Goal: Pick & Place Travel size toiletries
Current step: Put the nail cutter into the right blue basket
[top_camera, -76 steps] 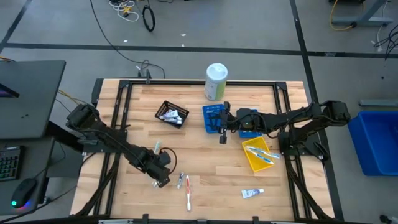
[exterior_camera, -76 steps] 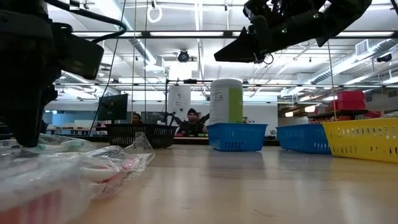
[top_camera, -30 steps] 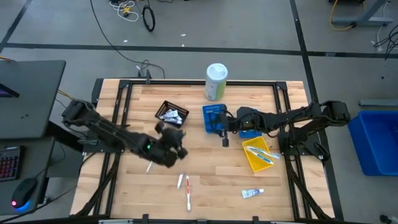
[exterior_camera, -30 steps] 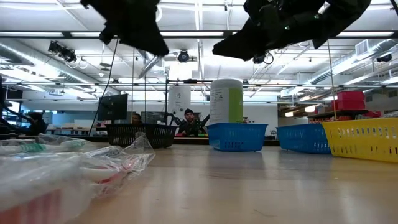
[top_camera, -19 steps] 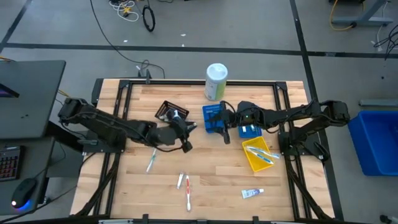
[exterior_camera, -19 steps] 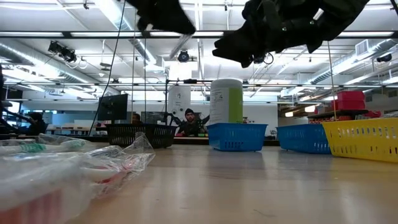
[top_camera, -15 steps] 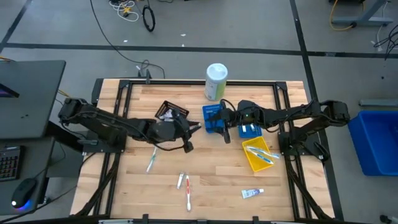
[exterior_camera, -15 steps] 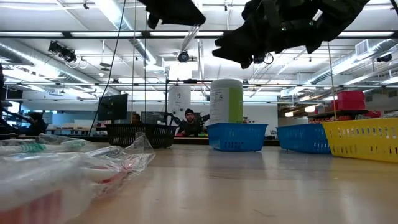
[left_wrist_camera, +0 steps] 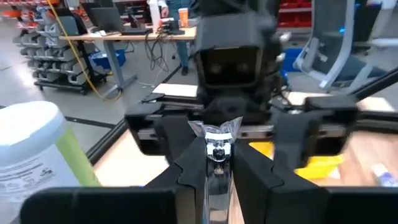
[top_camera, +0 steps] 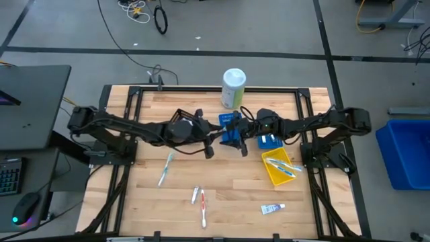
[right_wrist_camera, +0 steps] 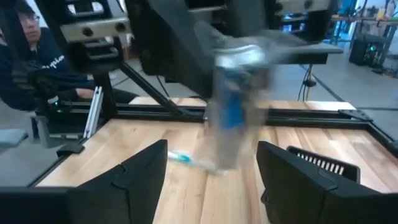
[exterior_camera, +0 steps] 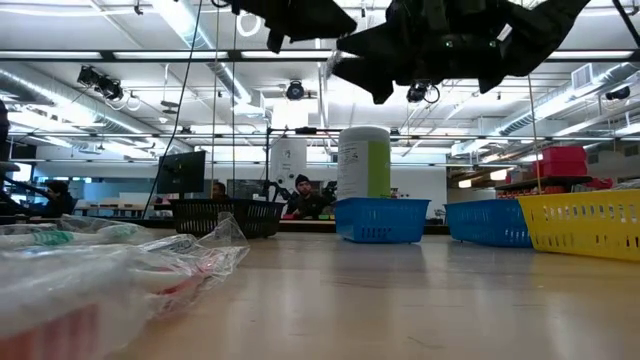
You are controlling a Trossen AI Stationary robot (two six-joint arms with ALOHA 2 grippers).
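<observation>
The lower end of the wrapped toiletry is hanging between my fingers, so my right gripper would hold it by closing now. It should close on the toiletry.
My left gripper point(top_camera: 216, 134) is shut on a small clear-wrapped toiletry point(left_wrist_camera: 217, 142) and hangs in the air beside the blue bin point(top_camera: 230, 126). My right gripper point(top_camera: 237, 136) faces it from the table's right, open. In the right wrist view the wrapped toiletry point(right_wrist_camera: 233, 115), with blue print, stands between the open fingers of my right gripper point(right_wrist_camera: 214, 163), apart from them. A pale-blue toothbrush point(top_camera: 165, 168), one more toothbrush, a small tube point(top_camera: 199, 202) and a white tube point(top_camera: 273, 209) lie flat on the table. My left gripper pinches the wrapped toiletry between its two fingers point(left_wrist_camera: 186, 177), with the crinkled top of the wrapper point(left_wrist_camera: 217, 129) sticking out past the fingertips. The fingers come about level from the table's left. The toiletry is lifted clear of the table.
A yellow bin point(top_camera: 269, 171) holding toothbrushes, a second blue bin point(top_camera: 270, 140) and a black bin point(top_camera: 181, 119) stand mid-table. The tall white-and-green canister point(top_camera: 233, 88) is at the far edge. People sit in the room beyond the table.
My left arm has risen from the table's near left and swung toward the far right, carrying the wrapped toiletry up to the blue bin and the right gripper. My right gripper has shifted slightly toward the left and stayed open.
</observation>
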